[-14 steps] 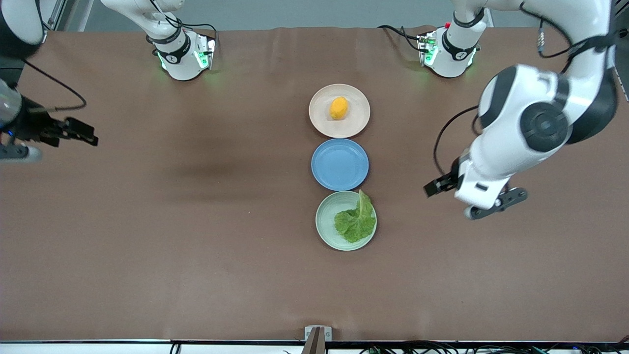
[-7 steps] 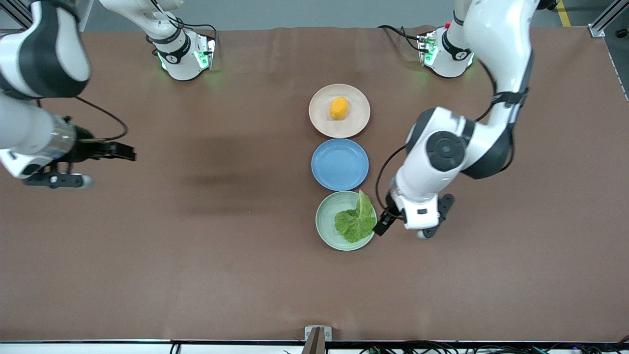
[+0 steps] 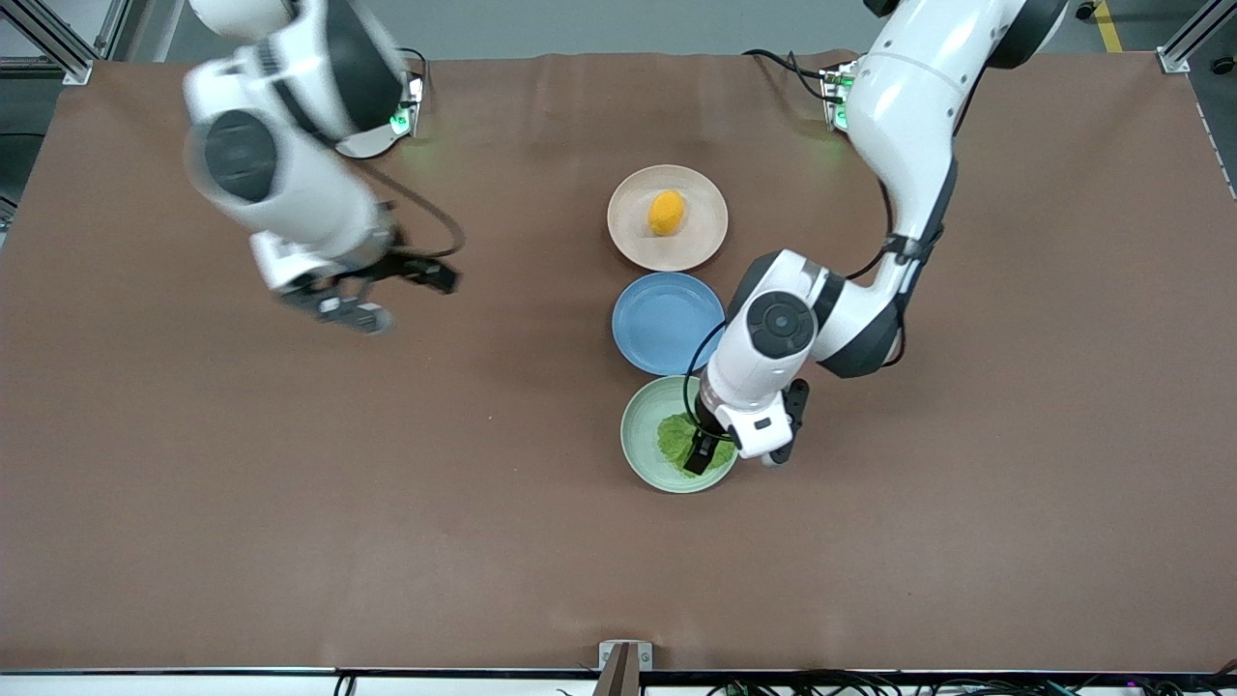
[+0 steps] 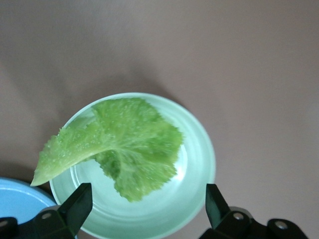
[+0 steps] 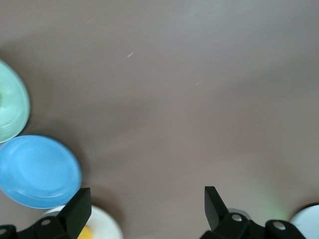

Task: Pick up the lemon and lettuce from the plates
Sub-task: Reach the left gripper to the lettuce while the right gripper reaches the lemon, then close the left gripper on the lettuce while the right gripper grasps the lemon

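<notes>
Next, my left gripper grips the lettuce (image 4: pixel 129 149) by its frilly leaf edge (image 4: pixel 133 194) and picks it off the mint green plate.
The lemon (image 3: pixel 667 212) lies on the beige-pink plate (image 3: pixel 628 230), the plate nearest the robots' bases. The lettuce (image 3: pixel 674 437) lies on the mint green plate (image 3: pixel 638 435), the plate nearest the front camera. My left gripper (image 3: pixel 698 450) is open and empty just over the lettuce and hides part of it. In the left wrist view the lettuce (image 4: pixel 129 149) lies in the mint plate (image 4: pixel 205 154), ahead of the open left gripper (image 4: pixel 145 209). My right gripper (image 3: pixel 433 277) is open and empty over bare table toward the right arm's end. In the right wrist view the right gripper (image 5: pixel 145 211) is open, with the lemon (image 5: pixel 84 233) at the edge.
An empty blue plate (image 3: pixel 667 324) sits between the two task plates and almost touches both. It also shows in the left wrist view (image 4: pixel 20 199) and the right wrist view (image 5: pixel 37 172). A brown mat (image 3: pixel 387 503) covers the table.
The left gripper has moved from beside the mint plate to over the lettuce. The right arm has swung in from the table's end toward the plates.
</notes>
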